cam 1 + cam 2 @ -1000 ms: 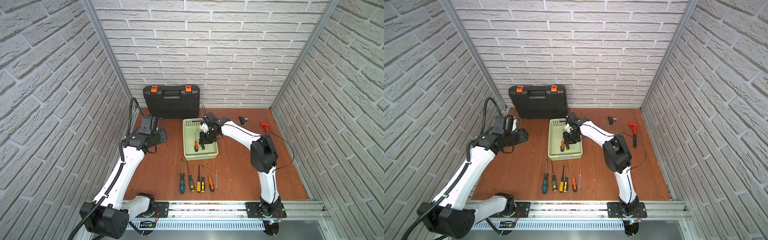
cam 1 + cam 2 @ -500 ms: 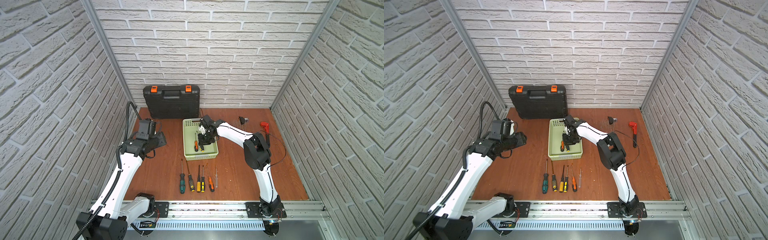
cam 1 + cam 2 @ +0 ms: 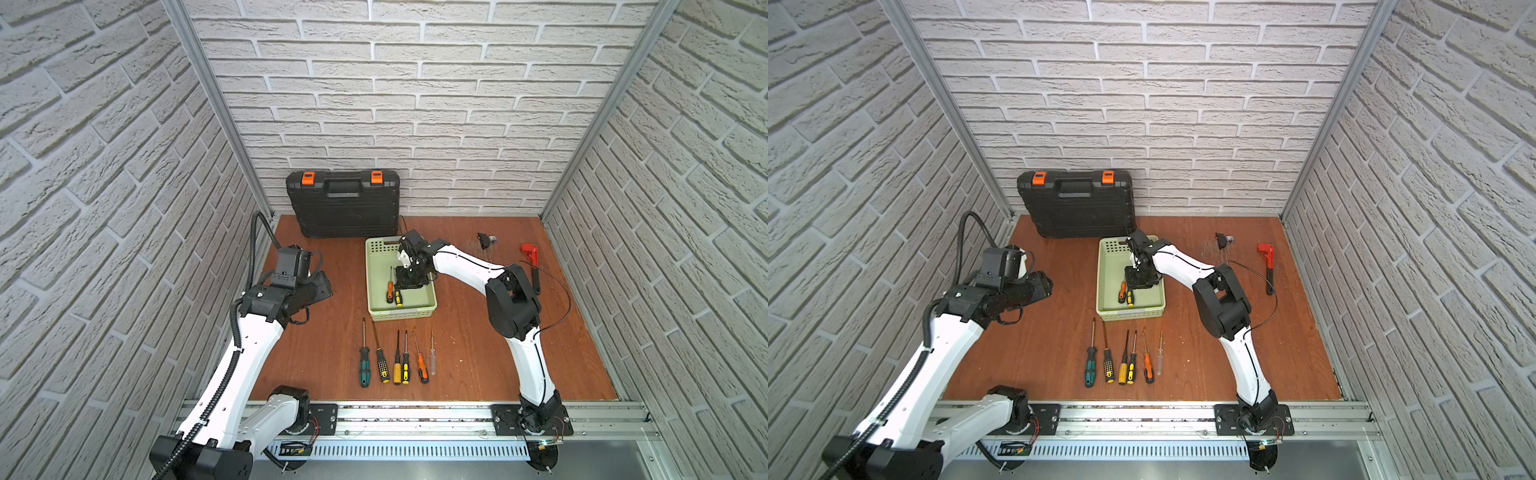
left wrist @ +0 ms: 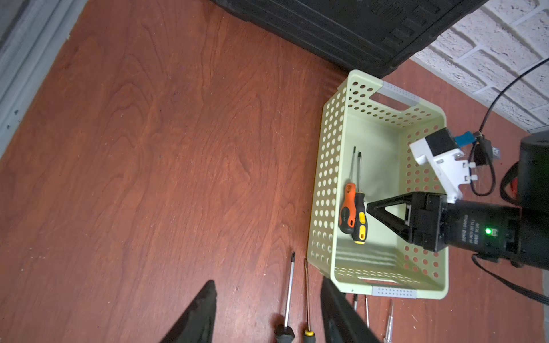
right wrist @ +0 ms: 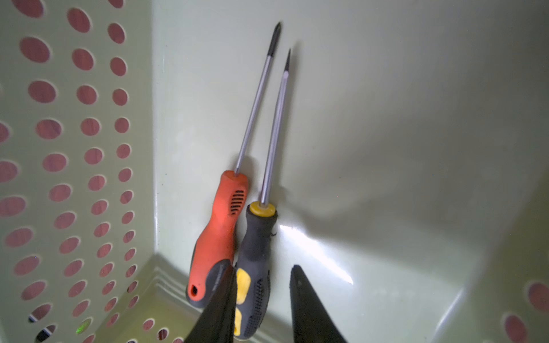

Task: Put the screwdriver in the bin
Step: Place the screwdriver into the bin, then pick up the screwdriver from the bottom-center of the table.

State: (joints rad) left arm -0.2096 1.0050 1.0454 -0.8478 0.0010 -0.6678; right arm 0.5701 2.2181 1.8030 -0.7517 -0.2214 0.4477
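The teal screwdriver should go lengthwise in the bin (image 3: 401,316), so my left gripper needs to grab it next across its handle near its stem, with the stem pointing forward.
The pale green bin (image 3: 401,316) (image 3: 1129,316) stands mid-table. On its floor lie a black-and-yellow screwdriver (image 3: 398,297) (image 5: 255,252) and an orange one (image 3: 390,289) (image 5: 219,225), side by side along the left wall. My right gripper (image 3: 409,282) (image 5: 263,270) reaches down inside the bin. Its jaws are open around the black-and-yellow handle, with a gap on one side. My left gripper (image 3: 322,286) (image 4: 267,286) hovers open and empty left of the bin.
Several screwdrivers (image 3: 397,357) lie in a row in front of the bin. A black toolcase (image 3: 344,203) leans on the back wall. A red wrench (image 3: 532,262) and a small black part (image 3: 484,240) lie at the back right.
My right gripper's jaws have parted and released the black-and-yellow screwdriver, which now rests on the bin floor. The left arm has shifted slightly.
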